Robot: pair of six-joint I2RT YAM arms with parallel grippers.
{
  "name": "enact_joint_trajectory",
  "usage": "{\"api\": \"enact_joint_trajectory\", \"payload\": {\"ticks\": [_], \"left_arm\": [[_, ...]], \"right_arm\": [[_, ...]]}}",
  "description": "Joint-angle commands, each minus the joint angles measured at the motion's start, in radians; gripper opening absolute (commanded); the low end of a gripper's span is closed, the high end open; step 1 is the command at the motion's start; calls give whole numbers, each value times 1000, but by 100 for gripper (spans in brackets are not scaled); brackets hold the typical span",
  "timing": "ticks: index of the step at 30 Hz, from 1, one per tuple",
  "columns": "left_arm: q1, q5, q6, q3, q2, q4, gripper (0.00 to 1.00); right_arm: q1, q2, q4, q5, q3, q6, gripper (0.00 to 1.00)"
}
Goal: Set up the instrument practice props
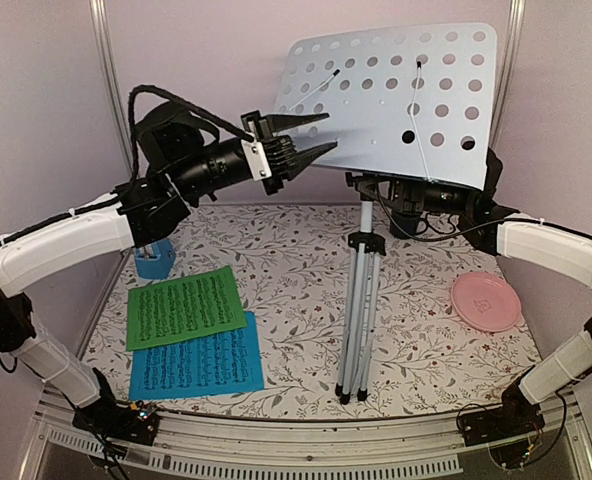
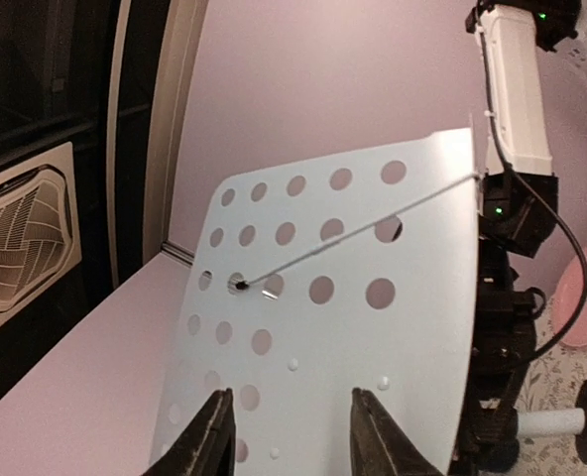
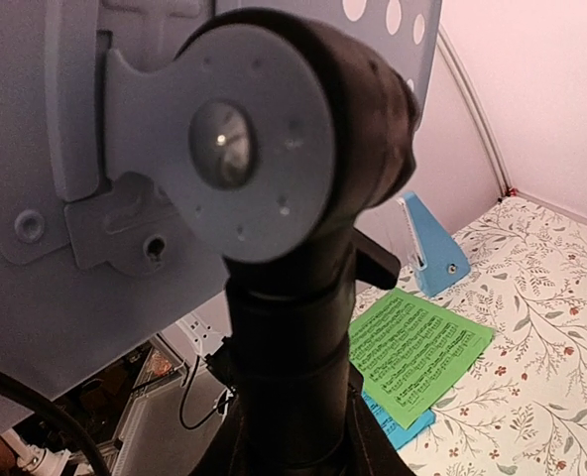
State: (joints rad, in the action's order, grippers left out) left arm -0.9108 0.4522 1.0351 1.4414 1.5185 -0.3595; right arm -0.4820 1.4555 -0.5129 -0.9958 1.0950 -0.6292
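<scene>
The music stand's black neck is between the fingers, below the hub. The music stand would come up, tripod and all, if I lifted my right gripper now.
The music stand (image 1: 361, 300) is held up over mid-table, its silver tripod folded, its perforated desk (image 1: 396, 95) tilted up at the back. My left gripper (image 2: 298, 436) hangs open just off the desk's lower left edge (image 2: 343, 327), with nothing between its fingers. My right gripper (image 3: 293, 436) is behind the desk, shut on the stand's black neck (image 3: 293, 327) under the tilt hub. A green sheet (image 1: 186, 305) overlaps a blue sheet (image 1: 196, 365) flat on the left of the table. The blue metronome (image 1: 156, 260) stands behind them, partly hidden by my left arm.
A pink plate (image 1: 486, 300) lies at the right of the flowered tablecloth (image 1: 296, 260). Two thin wire page holders (image 1: 424, 120) cross the desk's face. Pale walls close in the back and both sides.
</scene>
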Motion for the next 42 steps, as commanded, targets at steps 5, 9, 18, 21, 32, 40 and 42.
{"api": "enact_joint_trajectory", "payload": {"ticks": [5,9,18,21,32,40,42], "left_arm": [[-7,-115,-21,-59,-130,-184,54],[-5,-161,-61,-126,-172,-195,57],[-2,-328,-247,-270,-262,-222,59],[-1,-395,-322,-307,-278,-220,59],[78,-482,-780,-532,-348,-215,61],[165,-350,-1058,-766,-322,-372,57],[165,-310,-1070,-782,-288,-408,54]], "right_arm": [[-4,-33,-128,81,86,29,0],[11,-37,-129,106,107,53,0],[24,-42,-133,148,211,120,0],[25,-44,-133,154,236,130,0],[23,-65,-159,170,226,194,0],[22,-65,-243,148,213,242,0],[21,-57,-287,139,209,233,0]]}}
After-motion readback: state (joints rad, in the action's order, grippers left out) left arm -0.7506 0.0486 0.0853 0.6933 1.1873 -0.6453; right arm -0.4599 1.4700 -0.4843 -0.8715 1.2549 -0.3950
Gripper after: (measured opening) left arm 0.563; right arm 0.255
